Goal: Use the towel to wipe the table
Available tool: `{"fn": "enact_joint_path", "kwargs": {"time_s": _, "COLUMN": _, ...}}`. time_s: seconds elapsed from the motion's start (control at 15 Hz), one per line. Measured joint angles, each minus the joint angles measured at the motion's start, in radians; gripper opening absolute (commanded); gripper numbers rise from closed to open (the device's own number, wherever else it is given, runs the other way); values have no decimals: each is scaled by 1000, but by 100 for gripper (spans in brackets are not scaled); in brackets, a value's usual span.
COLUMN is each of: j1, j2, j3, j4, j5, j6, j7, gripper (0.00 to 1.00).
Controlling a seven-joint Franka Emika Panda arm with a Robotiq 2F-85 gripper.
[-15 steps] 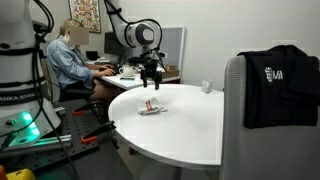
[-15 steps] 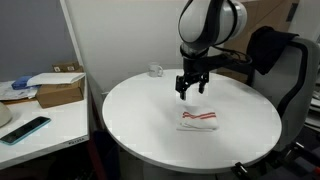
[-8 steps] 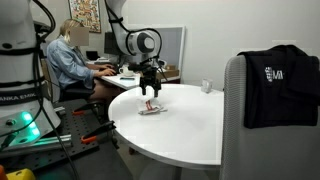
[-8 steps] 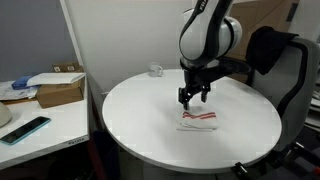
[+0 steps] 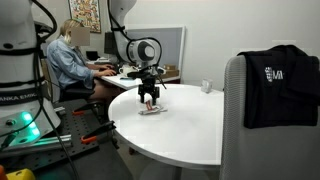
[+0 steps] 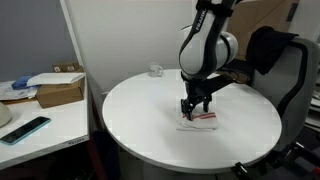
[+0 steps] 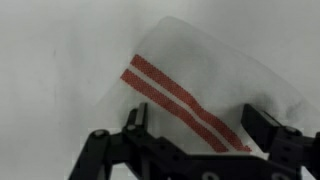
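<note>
The fingers of the robot's gripper are down at the towel's surface around its red stripes, so the gripper needs to close. Closing now would hold the towel.
A folded white towel with two red stripes point(image 7: 200, 80) lies flat on the round white table point(image 6: 140, 120). It also shows in both exterior views point(image 5: 153, 109) point(image 6: 204, 122). My gripper point(image 7: 200, 128) is open and hangs right over the towel, one finger point(image 7: 136, 120) on each side of the red stripes. In both exterior views the gripper point(image 5: 150, 100) point(image 6: 195, 113) is at the towel's top surface; I cannot tell whether the tips touch the cloth. Nothing is held.
A small white mug point(image 6: 156, 70) point(image 5: 206, 86) stands near the table's far edge. An office chair with a black garment point(image 5: 280, 85) stands by the table. A person point(image 5: 70, 60) sits at a desk behind. A side desk holds a box point(image 6: 58, 90).
My gripper has come down from above the table onto the towel. The towel has not moved.
</note>
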Motion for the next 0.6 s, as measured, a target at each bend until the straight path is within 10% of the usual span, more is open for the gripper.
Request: {"fn": "enact_joint_path", "kwargs": {"time_s": 0.6, "j1": 9, "j2": 24, "j3": -3, "j4": 26, "j5": 0, "j6": 5, "j7": 0, "gripper": 3}}
